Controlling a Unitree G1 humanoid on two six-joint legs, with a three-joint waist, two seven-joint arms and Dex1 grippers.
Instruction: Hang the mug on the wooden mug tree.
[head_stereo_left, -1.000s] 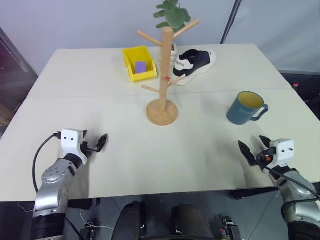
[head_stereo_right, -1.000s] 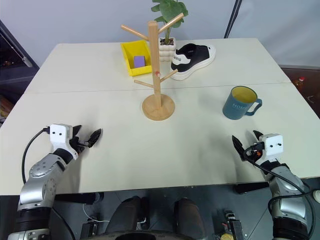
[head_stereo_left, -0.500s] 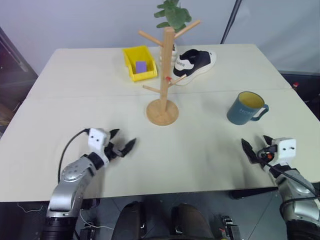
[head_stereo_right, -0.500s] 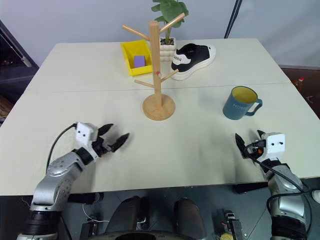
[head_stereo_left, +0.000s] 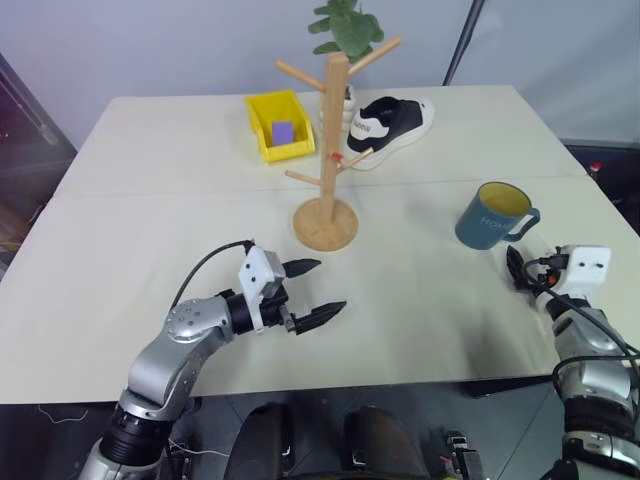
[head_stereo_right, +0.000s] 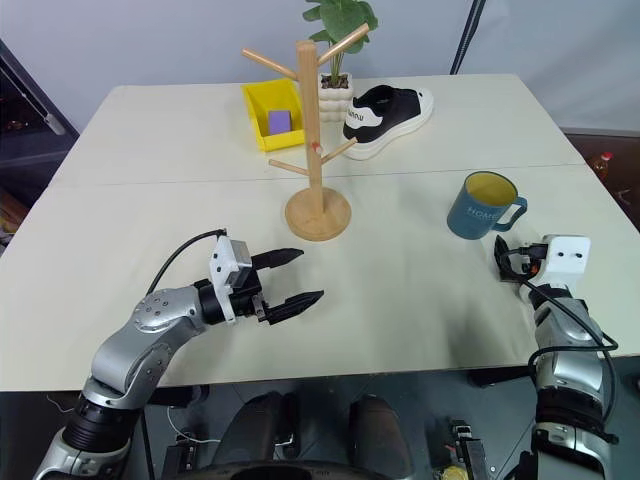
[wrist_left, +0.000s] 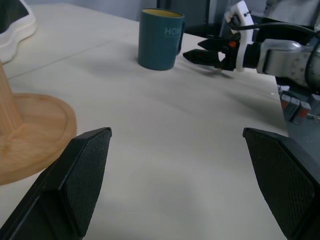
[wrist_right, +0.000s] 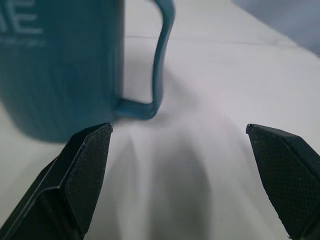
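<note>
My right gripper is to pick up the mug by its loop handle's lower part (head_stereo_left: 515, 238) next, to hang it on the wooden mug tree (head_stereo_left: 333, 150).
The teal-blue mug (head_stereo_left: 492, 214) stands upright on the right side of the table, handle (wrist_right: 161, 55) toward the right edge and pale lettering on its side. Just in front of the mug, by its handle, my right gripper (head_stereo_left: 516, 268) stands open and apart from it. The wooden mug tree (head_stereo_left: 333, 150) rises from its round base (head_stereo_left: 325, 224) at the table's middle; its pegs are bare and one is tipped red. My left gripper (head_stereo_left: 328, 287) hovers open in front of the base with nothing between its fingers, pointing across toward the mug (wrist_left: 160, 37).
A yellow bin (head_stereo_left: 278, 126) holding a purple block sits behind the tree on the left. A black-and-white shoe (head_stereo_left: 390, 122) and a potted green plant (head_stereo_left: 345, 25) are behind it on the right. The table's front edge (head_stereo_left: 330, 385) runs close below both arms.
My left gripper has swung right from the table's left side to in front of the tree base, turning toward the mug. My right gripper has moved forward, nearer the mug.
</note>
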